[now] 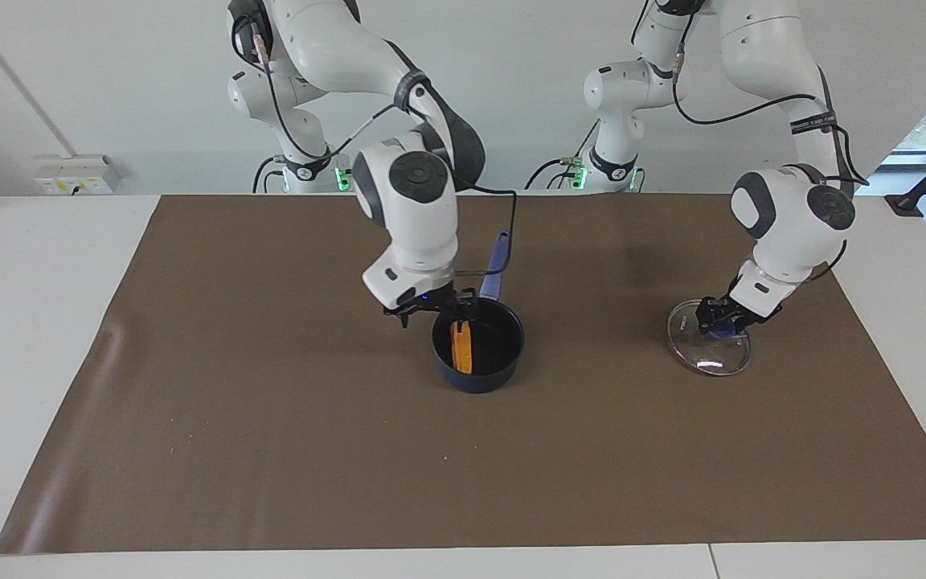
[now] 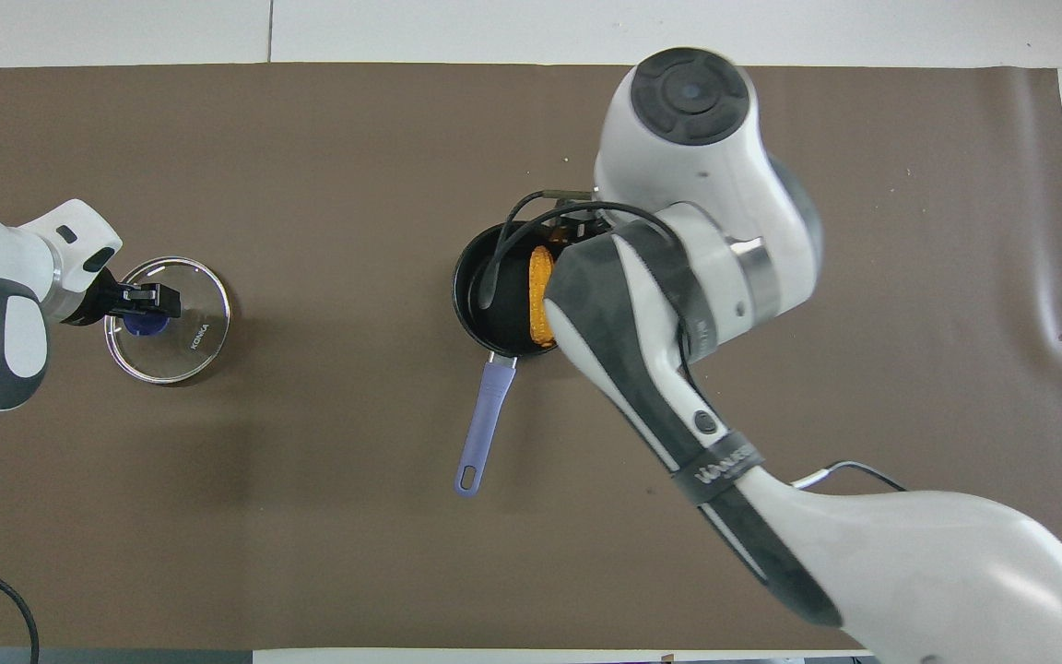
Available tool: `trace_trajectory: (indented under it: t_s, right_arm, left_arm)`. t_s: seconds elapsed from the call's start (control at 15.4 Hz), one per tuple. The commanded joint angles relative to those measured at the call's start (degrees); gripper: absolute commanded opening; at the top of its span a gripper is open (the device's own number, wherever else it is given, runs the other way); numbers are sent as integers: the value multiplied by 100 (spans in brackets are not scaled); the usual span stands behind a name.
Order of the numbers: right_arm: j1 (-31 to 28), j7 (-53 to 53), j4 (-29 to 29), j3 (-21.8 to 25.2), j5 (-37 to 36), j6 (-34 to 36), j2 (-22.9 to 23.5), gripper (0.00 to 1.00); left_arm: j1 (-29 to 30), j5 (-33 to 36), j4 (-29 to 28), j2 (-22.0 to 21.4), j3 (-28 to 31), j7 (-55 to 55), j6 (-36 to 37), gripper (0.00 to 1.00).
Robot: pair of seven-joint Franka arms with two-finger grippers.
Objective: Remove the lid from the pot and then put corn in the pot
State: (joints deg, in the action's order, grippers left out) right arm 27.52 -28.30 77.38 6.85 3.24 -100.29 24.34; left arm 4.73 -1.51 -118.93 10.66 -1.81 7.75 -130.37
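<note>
The lid lies low at the brown mat and would rest there, so it is time for my left gripper to release the glass lid point(image 2: 175, 354) now.
The dark blue pot point(image 1: 503, 366) stands mid-mat, its light-blue handle point(image 1: 497, 257) pointing toward the robots. The corn point(image 1: 461, 347) lies inside the pot, also seen in the overhead view point(image 2: 540, 295). My right gripper point(image 1: 427, 310) is open and empty, just above the pot's rim on the side toward the right arm's end. The overhead view hides it under its own arm. My left gripper point(image 1: 716, 318) is shut on the blue knob of the glass lid point(image 1: 708, 354), which sits low at the mat toward the left arm's end, also in the overhead view point(image 2: 190, 341).
A brown mat point(image 1: 270, 450) covers the white table. The right arm's forearm point(image 2: 678, 387) overhangs part of the pot in the overhead view. A wall socket box point(image 1: 77, 173) sits near the robots at the right arm's end of the table.
</note>
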Motion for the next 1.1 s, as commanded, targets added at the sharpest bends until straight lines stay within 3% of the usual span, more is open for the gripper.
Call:
trace_trajectory:
  t_s: [0.0,0.06,0.32,0.52,0.71,1.04]
  right_arm:
    - [-947,1147,146,-79,-16,956,-780,100]
    - [-1220,1490,146,-79,-112,1229,-973,100]
    - [-2064,2423,365,-70,-333,1803,-1625,100]
    - [-2145,2566,1355,-70,-376,1541,-2089,100]
    - [-2198,2741,1509,-79,-403,1443,-2241,100]
    - [-2347,2979,1535,-44,-421,1337,-2294,100]
  left_arm:
    - [-16,-33,-271,-249,32,8,-190,35]
    - [-16,-42,-254,-249,32,16,-181,99]
    - [46,-33,87,-284,32,-1,159,100]
    - [-24,-33,1104,-249,32,-27,1343,100]
    - [-51,-16,1915,-336,23,-447,2356,100]
    - [-315,292,1961,-1091,-12,-731,3253,100]
